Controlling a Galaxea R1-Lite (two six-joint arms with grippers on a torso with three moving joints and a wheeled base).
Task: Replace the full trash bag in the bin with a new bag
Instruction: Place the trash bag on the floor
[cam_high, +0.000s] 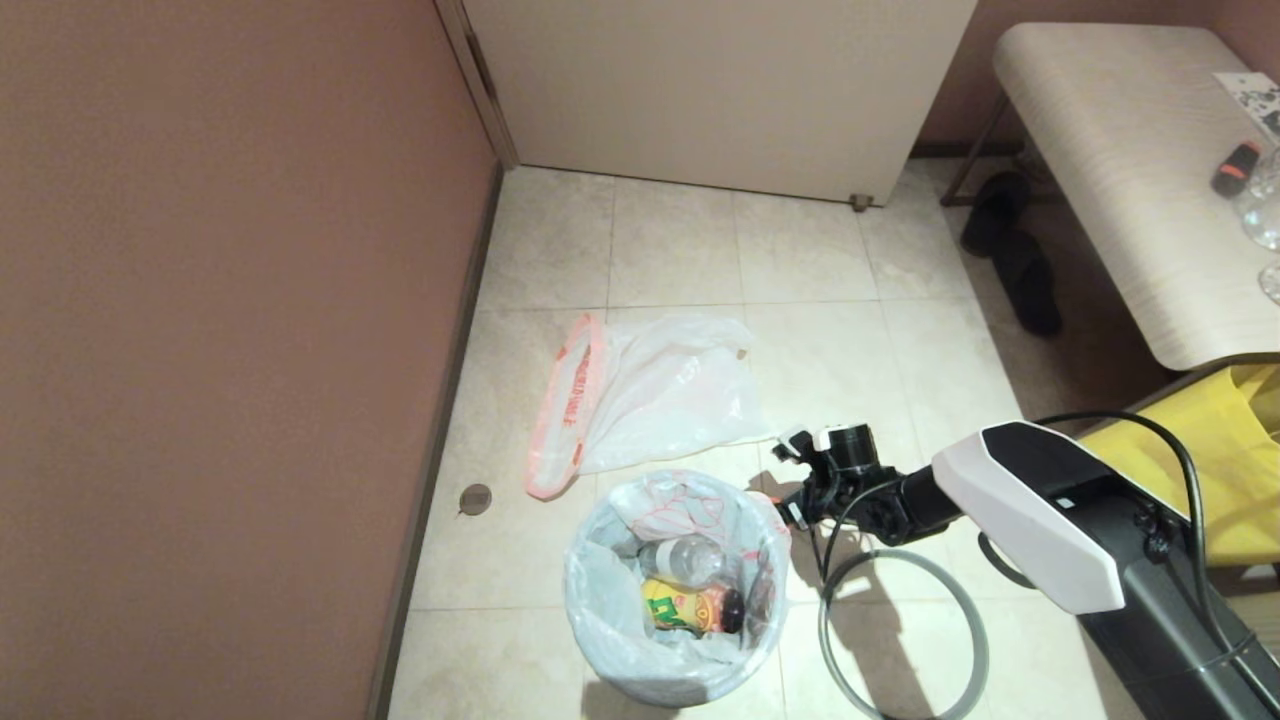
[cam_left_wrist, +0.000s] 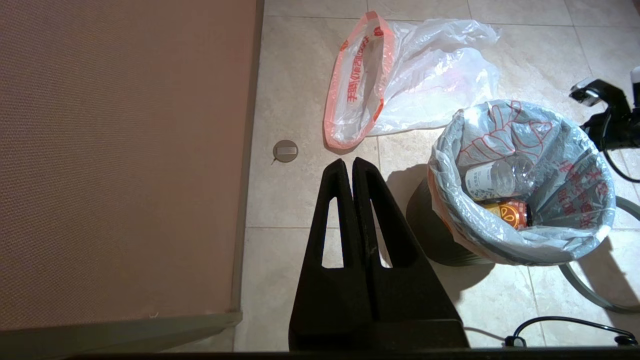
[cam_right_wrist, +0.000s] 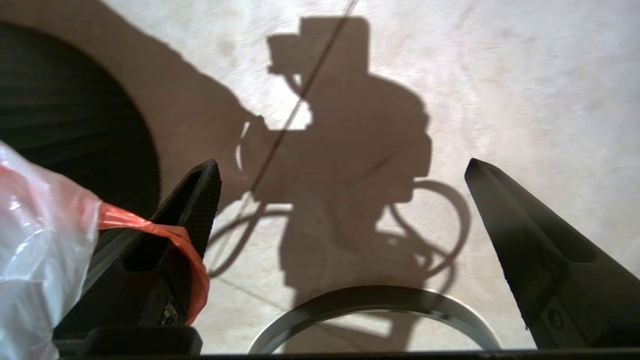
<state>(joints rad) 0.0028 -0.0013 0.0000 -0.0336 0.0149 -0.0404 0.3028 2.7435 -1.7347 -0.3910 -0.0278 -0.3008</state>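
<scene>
My right gripper pinches the full trash bag by its loop next, since the orange drawstring loop (cam_right_wrist: 180, 240) stands out from the slack bag.
The black bin (cam_high: 690, 690) stands on the tiled floor, lined with the full trash bag (cam_high: 610, 600). A clear bottle (cam_high: 685, 560) and a yellow-labelled bottle (cam_high: 680, 607) lie inside the bag. The grey hoop rim (cam_high: 975, 640) lies on the floor to the right of the bin. The new bag (cam_high: 660, 395) lies limp and flat behind the bin. My right gripper (cam_right_wrist: 342, 165) is open, low beside the bin's right rim, and the full bag's orange edge (cam_right_wrist: 175, 237) drapes over one finger. My left gripper (cam_left_wrist: 347, 162) is shut and empty, above the floor left of the bin (cam_left_wrist: 440, 240).
A brown wall (cam_high: 220, 350) runs along the left, with a pale door (cam_high: 720, 90) at the back. A bench (cam_high: 1130, 170), dark slippers (cam_high: 1020, 270) and a yellow fabric bag (cam_high: 1200, 450) are on the right. A round floor cap (cam_high: 475, 497) sits near the wall.
</scene>
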